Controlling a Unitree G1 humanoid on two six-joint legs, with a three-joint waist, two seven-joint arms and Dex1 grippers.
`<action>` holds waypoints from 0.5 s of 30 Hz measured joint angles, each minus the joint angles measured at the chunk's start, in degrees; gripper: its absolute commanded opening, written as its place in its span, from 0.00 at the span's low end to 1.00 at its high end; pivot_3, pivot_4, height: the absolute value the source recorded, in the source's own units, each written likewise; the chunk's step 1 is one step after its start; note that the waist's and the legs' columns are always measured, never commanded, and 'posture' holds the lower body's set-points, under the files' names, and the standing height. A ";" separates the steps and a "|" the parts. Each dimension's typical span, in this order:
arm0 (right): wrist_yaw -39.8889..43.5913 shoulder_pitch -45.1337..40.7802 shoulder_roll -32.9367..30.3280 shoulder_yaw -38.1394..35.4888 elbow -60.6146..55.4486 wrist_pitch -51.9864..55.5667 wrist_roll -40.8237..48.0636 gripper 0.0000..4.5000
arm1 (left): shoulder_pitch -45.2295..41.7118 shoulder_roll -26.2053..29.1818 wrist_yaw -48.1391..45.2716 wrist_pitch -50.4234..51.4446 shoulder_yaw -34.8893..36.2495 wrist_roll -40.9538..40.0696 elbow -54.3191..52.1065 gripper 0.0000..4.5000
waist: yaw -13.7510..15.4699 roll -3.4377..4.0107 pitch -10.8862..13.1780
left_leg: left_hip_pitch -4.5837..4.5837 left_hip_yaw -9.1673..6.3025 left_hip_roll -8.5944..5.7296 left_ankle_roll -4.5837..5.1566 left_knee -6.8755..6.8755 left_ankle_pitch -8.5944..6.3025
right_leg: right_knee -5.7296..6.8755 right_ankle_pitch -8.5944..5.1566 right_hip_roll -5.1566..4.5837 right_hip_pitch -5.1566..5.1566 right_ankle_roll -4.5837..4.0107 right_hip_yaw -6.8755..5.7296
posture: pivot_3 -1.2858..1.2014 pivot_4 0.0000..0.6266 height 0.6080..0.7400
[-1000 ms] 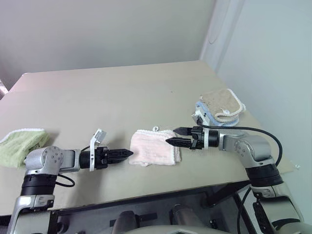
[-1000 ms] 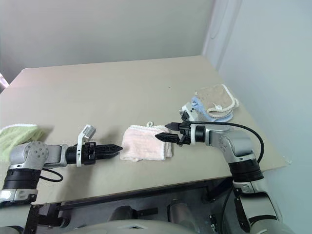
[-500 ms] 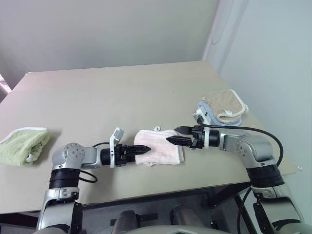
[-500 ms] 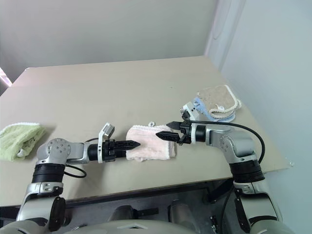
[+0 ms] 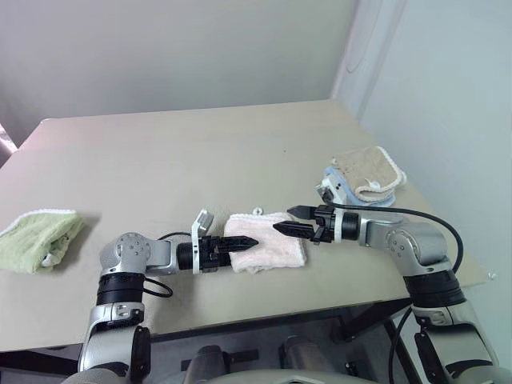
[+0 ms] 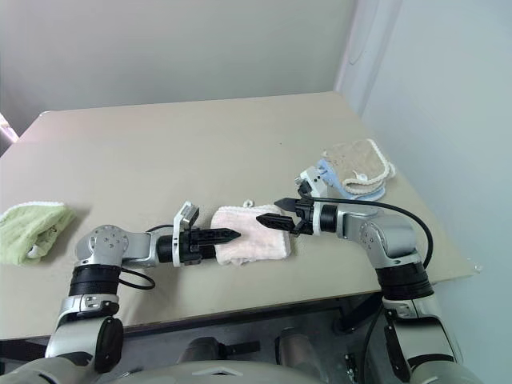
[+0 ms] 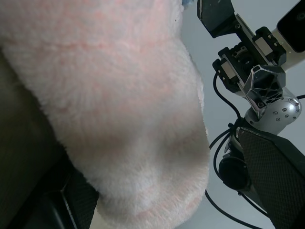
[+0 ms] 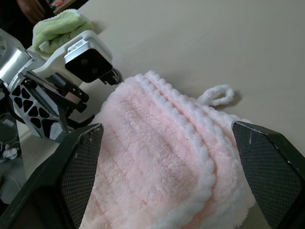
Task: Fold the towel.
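To move the folded pink towel over to the green one, my left gripper should next pinch the towel's folded edge [image 5: 233,243] [image 7: 150,202], which bulges up between my fingers while the rest lies flat.
The towel [image 5: 270,250] is a pale pink folded cloth with white edging and a small white loop [image 8: 217,94], lying near the table's front edge. My left gripper [image 5: 246,242] reaches in level from the left, open, and the towel's left fold [image 7: 124,119] bulges between its fingers [image 7: 271,181]. From the right, my right gripper [image 5: 282,220] hovers open just above the towel's far right part, its fingers [image 8: 81,167] spread to either side of the cloth [image 8: 167,157].
A folded light green towel [image 5: 40,238] lies at the table's left edge. A tan towel on a blue one [image 5: 364,178] sits at the right edge, behind my right arm. The table's front edge [image 5: 264,316] runs close below the towel.
My left gripper has slid right along the table until its tips reach over the towel's left fold. My right gripper has stayed in place. The camera shifted a little.
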 measured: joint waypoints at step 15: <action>-2.11 -0.26 1.02 -0.41 1.25 1.07 0.15 1.00 | 0.07 -1.82 2.83 0.24 1.34 0.14 -0.31 0.01 | -0.05 0.01 0.00 | 0.03 -0.01 0.00 0.00 0.01 0.00 | 0.01 0.00 0.00 0.00 0.00 0.00 | 0.52 0.00 1.00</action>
